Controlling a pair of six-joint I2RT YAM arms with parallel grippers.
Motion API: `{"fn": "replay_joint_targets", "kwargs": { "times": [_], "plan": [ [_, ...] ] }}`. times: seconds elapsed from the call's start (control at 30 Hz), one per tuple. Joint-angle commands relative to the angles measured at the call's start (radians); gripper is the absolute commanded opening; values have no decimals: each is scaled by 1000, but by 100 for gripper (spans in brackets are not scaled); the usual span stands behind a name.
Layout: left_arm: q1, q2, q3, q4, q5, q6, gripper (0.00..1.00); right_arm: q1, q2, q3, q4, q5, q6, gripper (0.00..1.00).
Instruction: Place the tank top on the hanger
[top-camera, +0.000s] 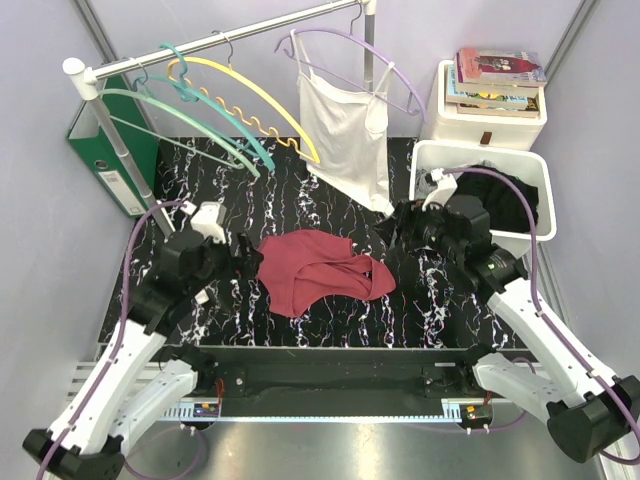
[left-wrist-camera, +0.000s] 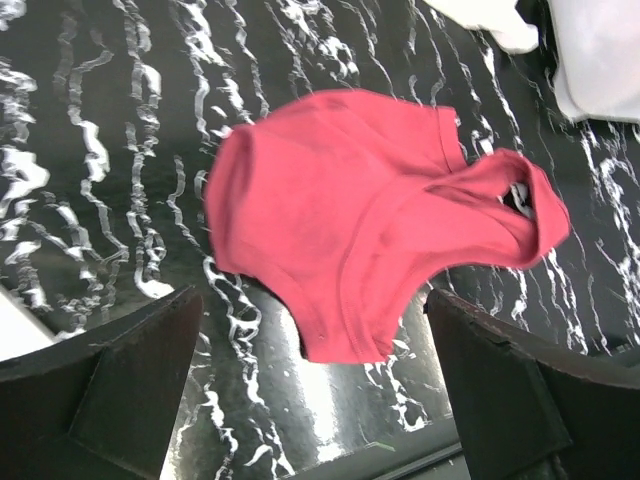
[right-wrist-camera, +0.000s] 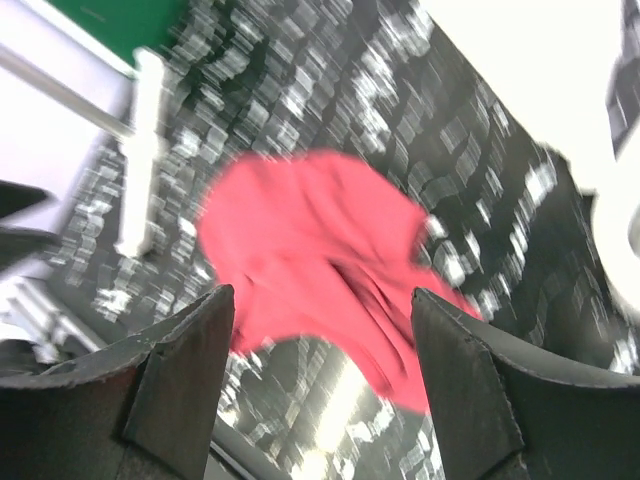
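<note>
The robot's right gripper will next take the yellow hanger (top-camera: 250, 105) by its end nearest the white camisole, so the opposite end stays free to go into the tank top.
The maroon tank top (top-camera: 318, 270) lies crumpled on the black marbled table (top-camera: 330, 170), between the two arms. It fills the middle of the left wrist view (left-wrist-camera: 350, 220) and appears blurred in the right wrist view (right-wrist-camera: 320, 270). My left gripper (top-camera: 250, 258) hovers at the garment's left edge, jaws wide open and empty (left-wrist-camera: 312, 400). To the right of the garment, my right gripper (top-camera: 398, 228) is open too, with nothing in it (right-wrist-camera: 322, 390). The yellow hanger (top-camera: 250, 105) hangs on the rail at the back left.
Teal hangers (top-camera: 190, 125) hang beside the yellow one on the metal rail (top-camera: 230, 38). A lilac hanger (top-camera: 360, 60) carries a white camisole (top-camera: 348, 135). A white bin (top-camera: 535, 175) with a black garment stands at the right, books (top-camera: 495, 75) behind it, a green binder (top-camera: 105, 160) at left.
</note>
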Motion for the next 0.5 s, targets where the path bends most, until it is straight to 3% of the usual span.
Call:
{"fn": "replay_joint_targets", "kwargs": {
  "times": [0.0,0.37,0.47],
  "plan": [
    [5,-84,-19,14,-93,2,99,6,37,144,178,-116,-41,79],
    [14,-113,-25,3,-116,-4,99,55,252,427,338,-166,-87,79],
    [14,-115,-28,5,-103,-6,99,124,330,519,315,-44,-133,78]
  ]
}}
